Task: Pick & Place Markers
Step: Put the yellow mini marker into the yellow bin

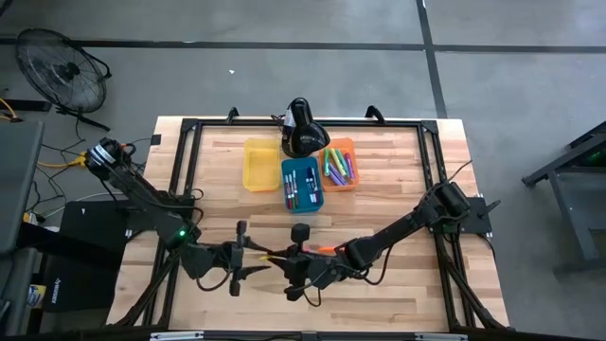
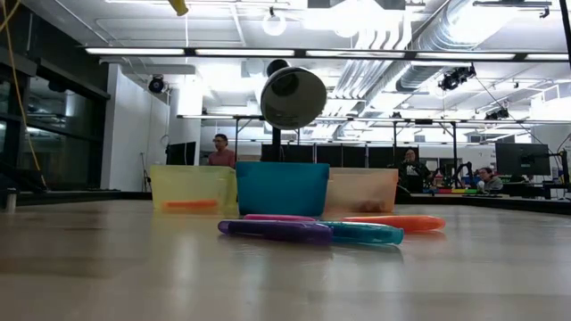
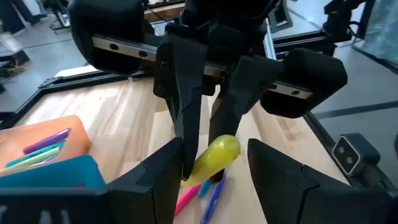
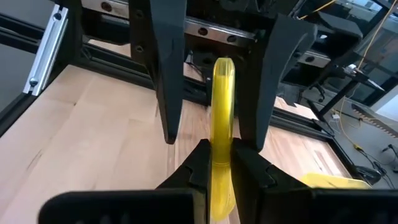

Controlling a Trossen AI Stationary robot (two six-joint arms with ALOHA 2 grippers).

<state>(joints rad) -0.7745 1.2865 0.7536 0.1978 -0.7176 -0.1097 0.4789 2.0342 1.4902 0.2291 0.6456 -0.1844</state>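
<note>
The left gripper grabs the yellow marker by its free rounded end point(image 3: 226, 148) next, to place the marker in the yellow bin.
A yellow marker point(image 4: 222, 118) hangs in the air over the near middle of the table point(image 1: 398, 284), with my right gripper point(image 4: 221, 163) shut on it. My left gripper point(image 3: 214, 180) faces it from the left, open. Its fingers point(image 4: 168, 74) stand on either side of the marker's free end without touching it. Below them, a purple marker point(image 2: 277, 230), a teal marker point(image 2: 366, 234), a pink marker point(image 2: 281, 217) and an orange marker point(image 2: 397, 222) lie flat on the table. In the high view the two grippers meet near the yellow marker point(image 1: 274, 256). My right gripper pinches the yellow marker's barrel point(image 4: 222, 146) between its two fingers. The fingers come nearly level from the table's right and lie along the marker. The marker sticks out past the fingertips toward my left gripper, its rounded end point(image 3: 225, 147) free, lifted clear of the table.
Three bins stand side by side at the far middle: a yellow bin point(image 1: 260, 163), a blue bin point(image 1: 302, 185) and an orange bin point(image 1: 339, 163), the last two holding several markers. A black lamp point(image 1: 303, 128) stands behind them. A black frame point(image 1: 189, 152) runs around the table.
</note>
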